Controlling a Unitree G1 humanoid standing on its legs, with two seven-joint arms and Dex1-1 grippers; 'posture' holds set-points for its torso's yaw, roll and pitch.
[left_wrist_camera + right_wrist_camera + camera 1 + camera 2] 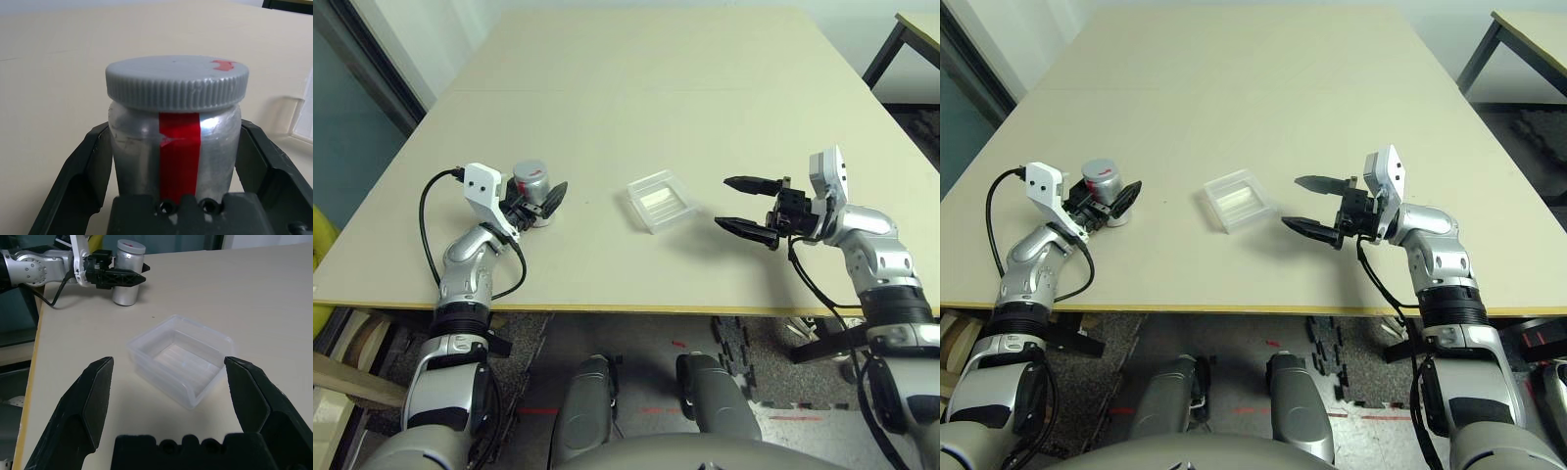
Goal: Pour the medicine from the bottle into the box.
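Note:
The left gripper needs to close on the bottle now: in the left wrist view, both of its fingers are beside the bottle's silvery body (178,152), below the grey ribbed cap (177,83).
The bottle (530,184), a silvery-grey cylinder with a red stripe and a grey ribbed cap, stands upright on the table's left side. My left gripper (539,201) is open, and its two black fingers (93,166) flank the bottle's body closely, one on each side. The box (659,201), a shallow clear plastic tray with a pale strip inside, lies mid-table to the right of the bottle. My right gripper (722,203) hovers open just right of the box, its fingers pointing at it, nothing between them. The right wrist view looks across the box (178,357) to the bottle (126,279).
The beige table (636,88) stretches far beyond both things. Its front edge (636,308) runs just below my arms. A black cable (426,225) loops from my left wrist. Another table's corner (922,27) stands at the back right.

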